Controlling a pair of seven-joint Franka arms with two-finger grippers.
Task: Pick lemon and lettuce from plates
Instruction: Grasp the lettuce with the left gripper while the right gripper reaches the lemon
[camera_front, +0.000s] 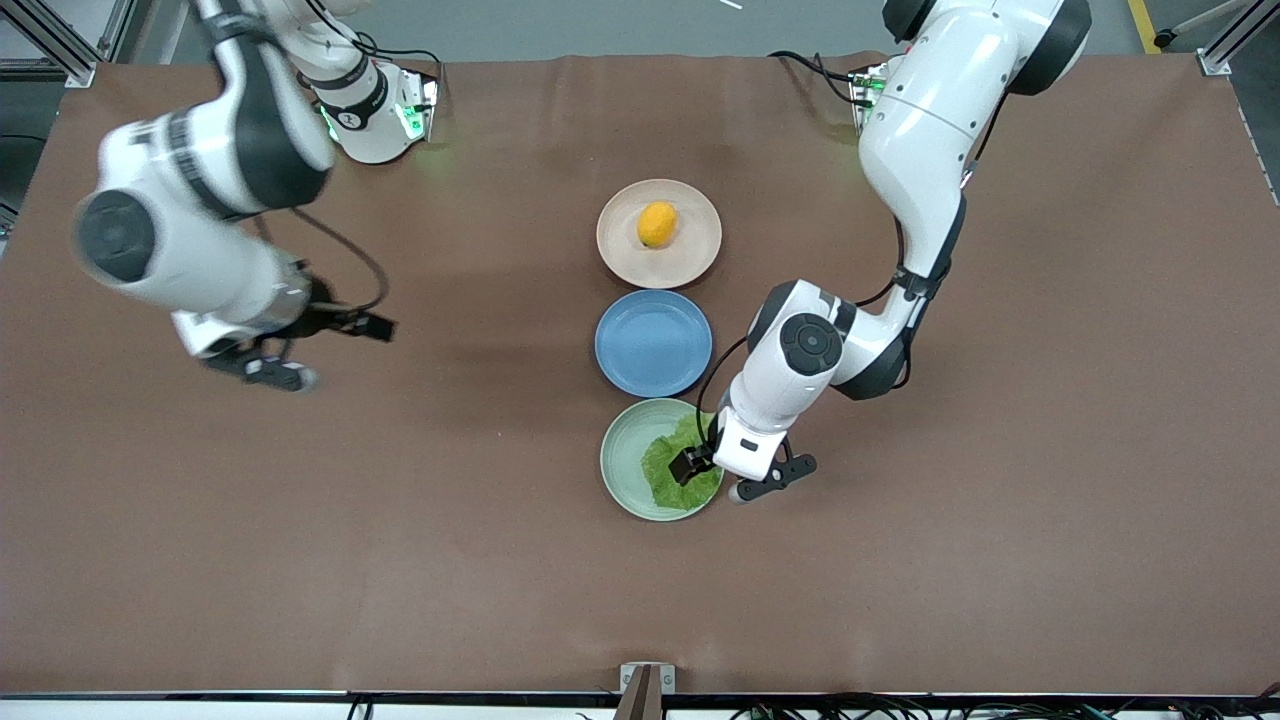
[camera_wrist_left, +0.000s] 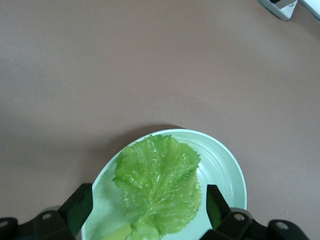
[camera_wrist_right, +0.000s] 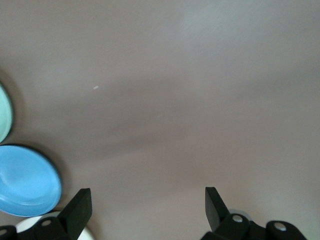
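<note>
The right gripper grabs the lemon by its rounded middle (camera_front: 657, 224) next, to pick it off the beige-pink plate (camera_front: 620, 245).
The lemon (camera_front: 657, 223) lies on the beige-pink plate (camera_front: 620, 245), the plate farthest from the front camera. The lettuce (camera_front: 668, 470) lies on the mint green plate (camera_front: 622, 458), the nearest one. My left gripper (camera_front: 700, 464) hangs low over the lettuce, toward the left arm's edge of that plate. In the left wrist view it (camera_wrist_left: 146, 210) is open, its fingers (camera_wrist_left: 77, 207) astride the leaf (camera_wrist_left: 157, 185) on the plate (camera_wrist_left: 227, 170), not touching it. My right gripper (camera_front: 262, 368) is open and empty (camera_wrist_right: 147, 207) over bare table toward the right arm's end.
A blue plate (camera_front: 653, 342) sits between the two task plates, empty. The right wrist view shows most of it, a sliver of the mint plate (camera_wrist_right: 4, 120) and a sliver of the beige plate (camera_wrist_right: 27, 225). A brown mat (camera_front: 1000, 500) covers the table.
</note>
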